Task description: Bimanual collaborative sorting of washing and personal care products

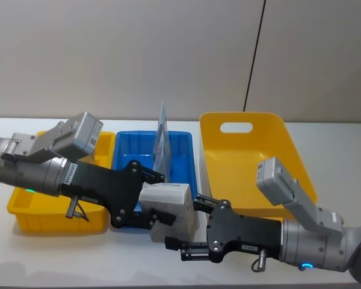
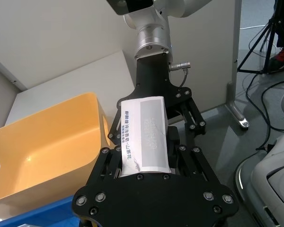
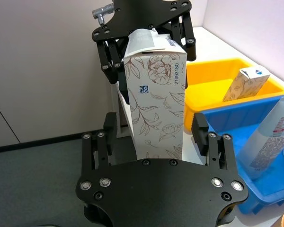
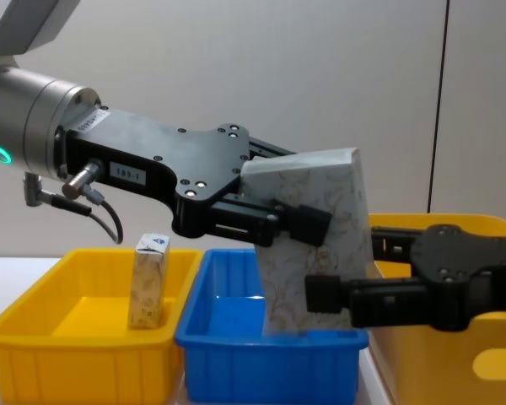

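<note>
My right gripper grabs the large pale marbled box by its bottom end (image 1: 182, 230) next, to sort it into the large yellow bin (image 1: 249, 165).
Both grippers meet at the large pale marbled box (image 1: 171, 208), which hangs tilted over the front of the blue bin (image 1: 182, 144). My left gripper (image 1: 149, 197) reaches in from the left and is shut on the box's far end (image 2: 144, 137). From the right, my right gripper (image 1: 186, 223) straddles the near end (image 3: 156, 109), open, with narrow gaps between its pads (image 3: 201, 135) and the box. The pale-blue tube (image 1: 162, 135) stands upright in the blue bin. The small speckled carton (image 4: 149, 281) stands in the small yellow bin (image 4: 34, 337).
A large yellow bin (image 1: 240, 150) with a handle slot sits right of the blue bin on the white table (image 1: 78, 259). The three bins stand side by side against a grey wall. Bare table lies in front of the bins.
</note>
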